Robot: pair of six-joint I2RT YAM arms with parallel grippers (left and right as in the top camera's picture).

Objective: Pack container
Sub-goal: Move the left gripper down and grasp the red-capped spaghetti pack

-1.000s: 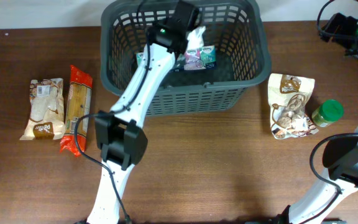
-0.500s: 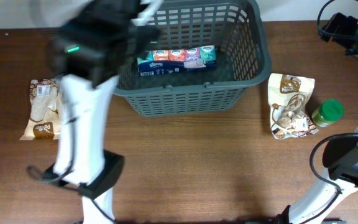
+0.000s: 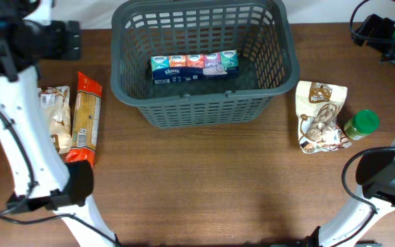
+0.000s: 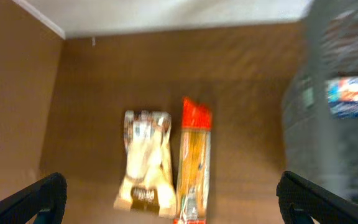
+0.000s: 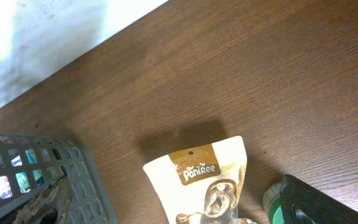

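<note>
I will next grab the spaghetti pack across its narrow middle [image 4: 194, 163] with my left gripper, so both red ends stay free. Then I will lay the pack inside the container [image 4: 340, 124].
The container, a dark grey basket [image 3: 204, 103], stands at the back middle of the table with a pack of tissues [image 3: 195, 66] lying flat inside. My left gripper [image 3: 66, 40] is high over the table's left end, open and empty. In the left wrist view it [image 4: 176, 200] hangs above a beige snack bag [image 4: 146, 163] and a red-topped spaghetti pack [image 4: 194, 163], with the container [image 4: 340, 124] at the right edge. My right gripper [image 3: 374, 29] is at the far right back, open and empty; in the right wrist view it [image 5: 179, 208] is above a PanTree bag [image 5: 207, 180].
The beige bag [image 3: 55, 116] and spaghetti pack [image 3: 84, 120] lie side by side left of the container. The PanTree bag [image 3: 321, 116] and a green-lidded jar [image 3: 361, 125] lie to its right. The left arm's links run down the left side.
My left arm has swung out of the container and far to the left. The tissue pack stays lying in the container. The right arm has not moved.
</note>
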